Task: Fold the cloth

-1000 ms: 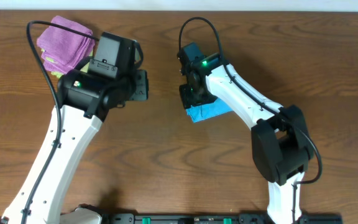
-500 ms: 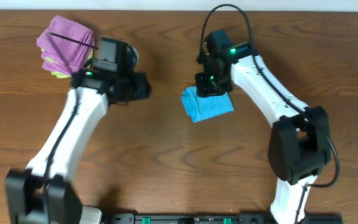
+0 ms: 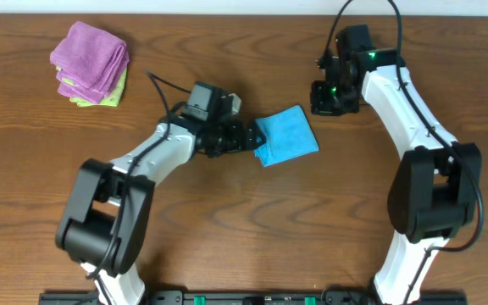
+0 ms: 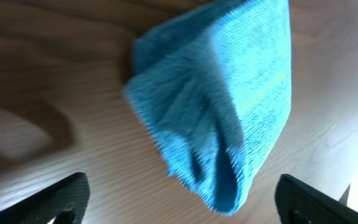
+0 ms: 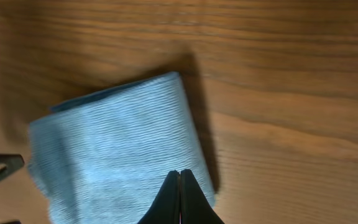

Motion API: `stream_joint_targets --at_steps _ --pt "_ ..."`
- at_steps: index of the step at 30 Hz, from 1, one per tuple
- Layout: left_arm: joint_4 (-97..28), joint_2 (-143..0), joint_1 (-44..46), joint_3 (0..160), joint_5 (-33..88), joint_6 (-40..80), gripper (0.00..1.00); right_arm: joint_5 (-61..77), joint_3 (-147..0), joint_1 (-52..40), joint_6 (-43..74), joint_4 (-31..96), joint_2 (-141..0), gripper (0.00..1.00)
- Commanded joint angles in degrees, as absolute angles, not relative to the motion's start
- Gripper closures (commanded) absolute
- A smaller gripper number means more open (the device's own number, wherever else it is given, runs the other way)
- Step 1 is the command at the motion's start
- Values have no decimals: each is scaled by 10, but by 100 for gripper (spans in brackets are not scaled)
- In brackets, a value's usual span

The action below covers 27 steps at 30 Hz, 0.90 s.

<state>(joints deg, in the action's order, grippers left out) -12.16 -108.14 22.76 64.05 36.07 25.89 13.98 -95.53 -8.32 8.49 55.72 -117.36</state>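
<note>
I should next grab the folded blue cloth with my left gripper by its bunched end (image 3: 262,148) (image 4: 209,175), which leaves the rest free to lay on the stack.
The blue cloth (image 3: 285,135) lies folded into a small rectangle on the wooden table (image 3: 227,229), with a loose bunched end towards my left arm. My left gripper (image 3: 246,140) sits at the cloth's left edge and is open. In the left wrist view its fingers (image 4: 61,199) stand wide apart, and the bunched tip of the cloth (image 4: 222,106) reaches down between them, untouched. My right gripper (image 3: 323,100) hangs up and to the right of the cloth, shut on nothing. In the right wrist view its shut tips (image 5: 180,175) hover over the cloth (image 5: 117,149).
A stack of folded purple cloths (image 3: 91,59) rests on a green one (image 3: 113,91) at the table's far left corner. Bare wood lies in front of the blue cloth.
My left arm swung from beside the purple stack to the blue cloth's left edge and opened. My right gripper let go of the cloth, shut, and drew back up and to the right.
</note>
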Motion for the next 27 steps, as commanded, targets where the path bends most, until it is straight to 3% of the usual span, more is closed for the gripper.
stream_joint_targets --at_steps 1,20,27 --pt "-104 -1107 236 638 370 280 5 135 -958 -71 76 555 -1204 98" --pt "-46 -1187 252 638 416 339 5 233 -957 -76 83 516 -1306 99" --pt "-45 -1188 261 638 416 350 0 234 -957 -96 83 516 -1306 99"
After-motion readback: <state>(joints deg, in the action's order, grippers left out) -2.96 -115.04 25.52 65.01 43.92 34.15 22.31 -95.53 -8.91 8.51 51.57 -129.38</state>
